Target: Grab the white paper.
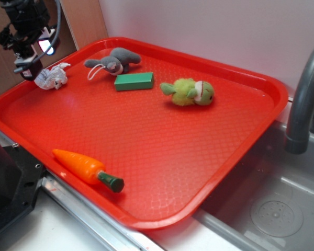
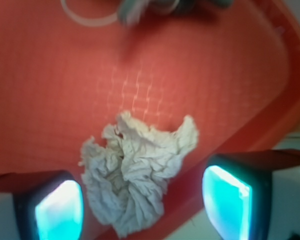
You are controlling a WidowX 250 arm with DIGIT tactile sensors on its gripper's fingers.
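Next, my gripper grabs the white paper by its crumpled body [image 1: 51, 78], to lift the paper from the red tray.
The white paper [image 1: 52, 77] is a crumpled wad lying at the far left corner of the red tray [image 1: 162, 157]. In the wrist view the white paper [image 2: 135, 170] fills the space between my two fingers, which stand wide apart on either side of it without touching it. My gripper [image 1: 30, 70] hangs at the tray's left rim, just left of and above the wad. In the wrist view the gripper [image 2: 142, 202] is open, its cyan pads [image 2: 60, 210] facing the paper.
A grey plush mouse [image 1: 116, 59] with a white cord loop, a green block [image 1: 134, 81] and a green plush toy [image 1: 191, 92] lie along the tray's back. An orange carrot [image 1: 86, 168] lies near the front rim. A grey faucet [image 1: 306, 99] and sink stand at the right.
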